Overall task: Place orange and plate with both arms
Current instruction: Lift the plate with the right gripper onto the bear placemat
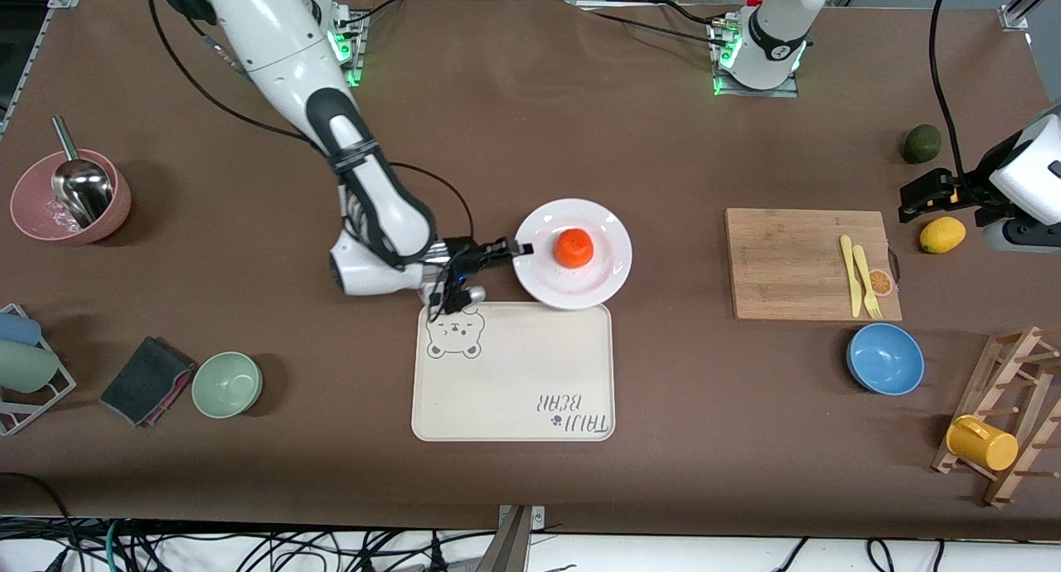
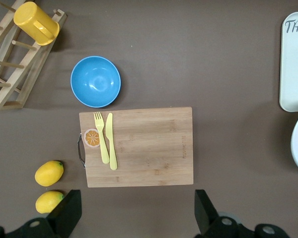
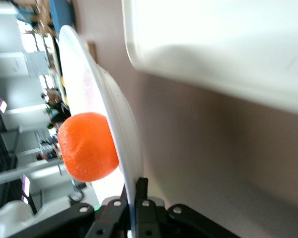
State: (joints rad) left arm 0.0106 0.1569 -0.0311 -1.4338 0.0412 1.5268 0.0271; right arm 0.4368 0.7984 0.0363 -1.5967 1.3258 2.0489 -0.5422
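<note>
The white plate's bottom (image 3: 123, 109) is hanging at the cream tray's edge nearest my base. The plate has to go about 12 cm outward, over the cream tray (image 3: 228, 44), and about 5 cm down before my right gripper opens.
The orange (image 1: 574, 248) lies in the middle of the white plate (image 1: 609, 265), which is beside the cream tray, its near rim just overlapping the tray's farther edge. My right gripper (image 1: 520, 249) is shut on the plate's rim at the side toward the right arm's end. The right wrist view shows the rim of the plate (image 3: 124, 129) pinched in the right gripper (image 3: 134, 198), with the orange (image 3: 87, 146) resting on it. My left gripper (image 1: 912, 203) waits open over the table at the left arm's end, with nothing in the left gripper (image 2: 137, 210).
The cream bear tray (image 1: 514, 373) lies nearer the camera than the plate. A wooden board (image 1: 796, 261) carries a yellow fork and knife. A blue bowl (image 1: 885, 358), two lemons (image 1: 942, 235), an avocado (image 1: 922, 143) and a rack with a yellow cup (image 1: 982, 443) lie around it.
</note>
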